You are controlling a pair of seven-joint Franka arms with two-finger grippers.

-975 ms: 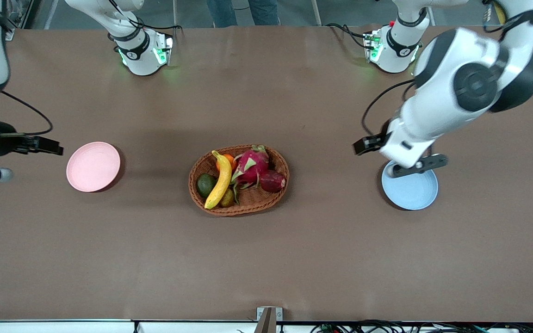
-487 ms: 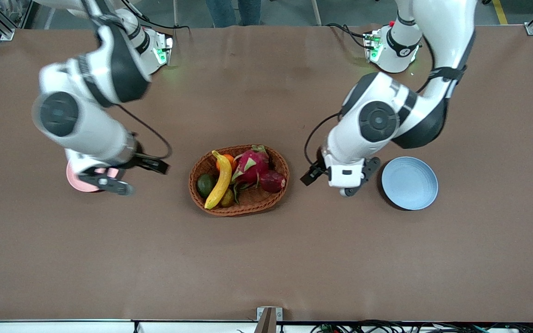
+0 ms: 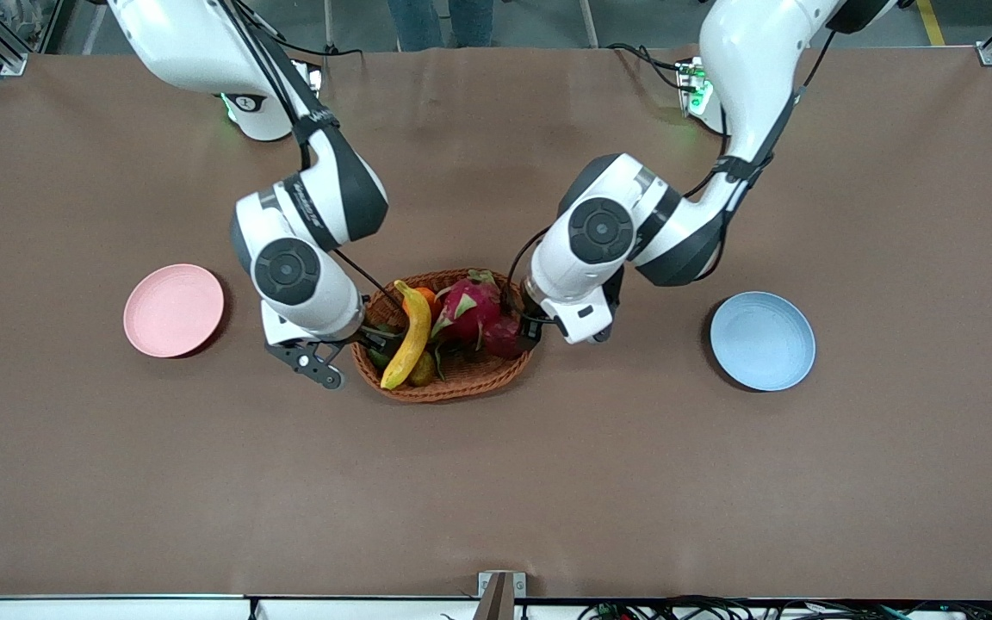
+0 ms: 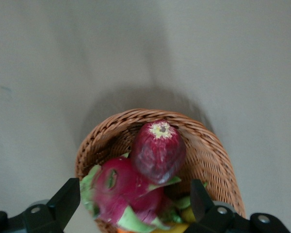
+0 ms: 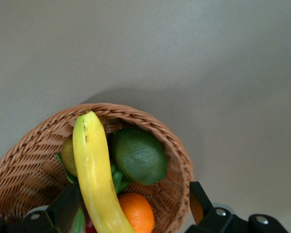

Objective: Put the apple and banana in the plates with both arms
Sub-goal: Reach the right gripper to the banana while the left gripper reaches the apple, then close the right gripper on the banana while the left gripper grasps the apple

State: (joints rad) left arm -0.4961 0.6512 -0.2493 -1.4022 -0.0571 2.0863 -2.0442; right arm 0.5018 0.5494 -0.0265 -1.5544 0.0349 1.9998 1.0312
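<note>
I should next grab the dark red apple by its round sides with my left gripper, so that I can put it in the blue plate (image 3: 762, 340).
The dark red apple (image 3: 503, 337) lies in the wicker basket (image 3: 444, 389) at its end toward the blue plate (image 3: 762, 340). The yellow banana (image 3: 412, 336) lies in the basket toward the pink plate (image 3: 173, 310). Both plates hold nothing. My left gripper (image 3: 534, 321) hangs open over the basket's apple end; the left wrist view shows the apple (image 4: 158, 150) just ahead of my open left gripper (image 4: 134, 208). My right gripper (image 3: 372, 336) hangs open over the banana end; in the right wrist view the banana (image 5: 94, 174) runs between the fingers of the open right gripper (image 5: 131, 208).
The basket also holds a pink dragon fruit (image 3: 468, 310), an orange (image 3: 427, 297) and a green fruit (image 5: 138, 155). The basket stands mid-table between the two plates, on the brown table (image 3: 496, 482).
Both arms have swung in from the plates to the basket. The left gripper came from beside the blue plate, the right from over the pink plate. The fruit has not moved.
</note>
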